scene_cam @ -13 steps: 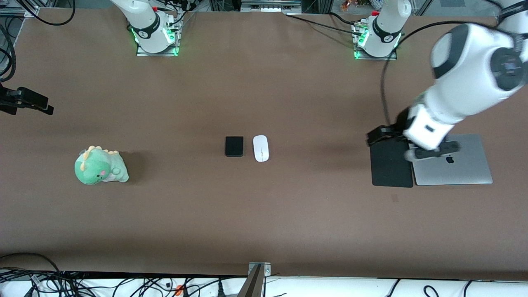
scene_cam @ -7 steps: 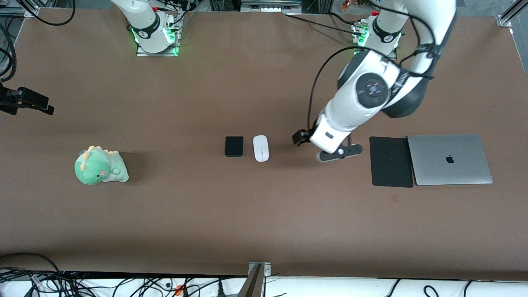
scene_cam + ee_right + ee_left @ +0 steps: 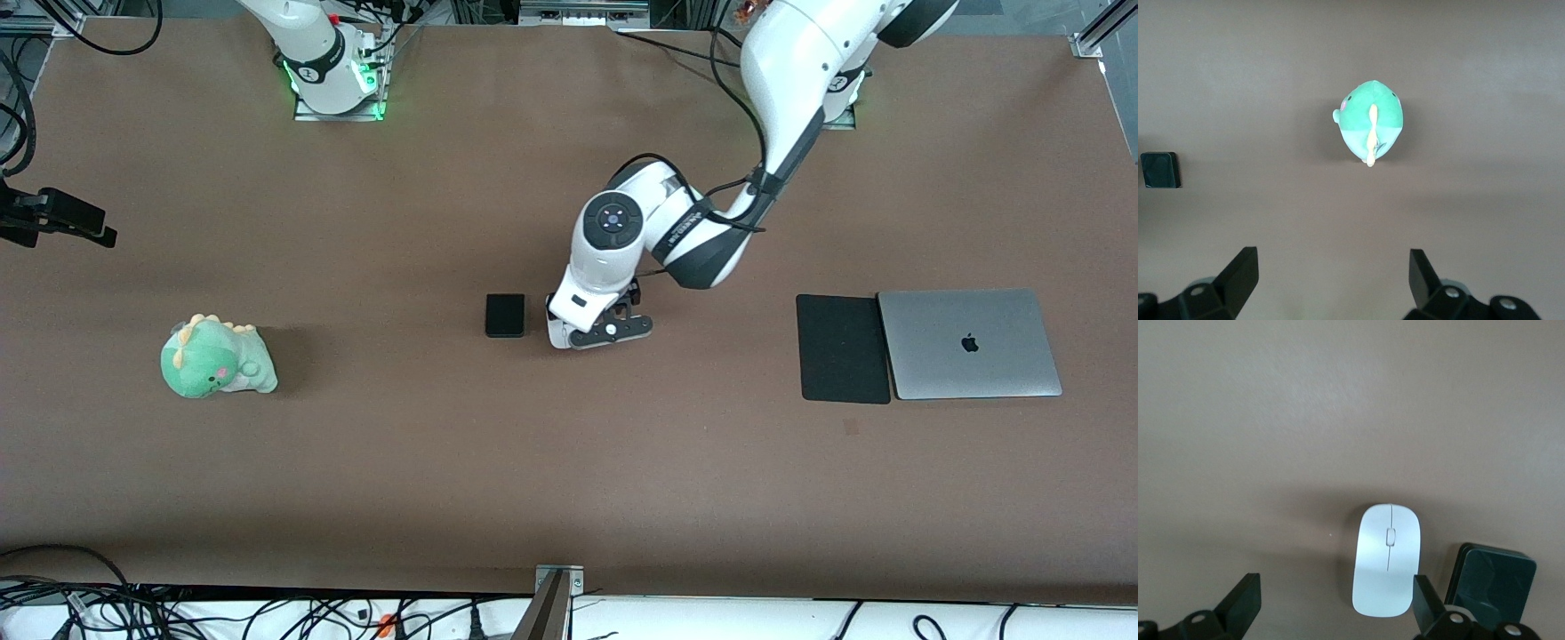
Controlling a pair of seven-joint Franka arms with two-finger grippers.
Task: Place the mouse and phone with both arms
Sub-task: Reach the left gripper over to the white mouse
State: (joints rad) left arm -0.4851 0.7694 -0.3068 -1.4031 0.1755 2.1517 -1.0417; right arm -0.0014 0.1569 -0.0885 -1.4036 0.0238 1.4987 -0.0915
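My left gripper grabs the white mouse by its rear half's sides next, to set it on the black mouse pad (image 3: 843, 350).
The white mouse (image 3: 1387, 560) lies on the brown table, next to the black phone (image 3: 505, 315) at the table's middle. In the front view the left arm's hand covers most of the mouse. My left gripper (image 3: 582, 331) hangs over the mouse, open and empty. In the left wrist view the gripper (image 3: 1335, 587) has the mouse off-centre, close to one fingertip (image 3: 1421, 587), with the phone (image 3: 1491, 583) just outside that finger. My right gripper (image 3: 1331, 260) is open and empty, high over the table near the plush; the phone (image 3: 1160, 169) shows at the edge of its view.
A green dinosaur plush (image 3: 216, 358) sits toward the right arm's end and shows in the right wrist view (image 3: 1370, 120). A thin black mouse pad (image 3: 844, 348) and a silver laptop (image 3: 969, 342) lie side by side toward the left arm's end.
The left arm has swung from over the mouse pad and laptop to the table's middle and now hangs over the mouse. Nothing on the table has moved.
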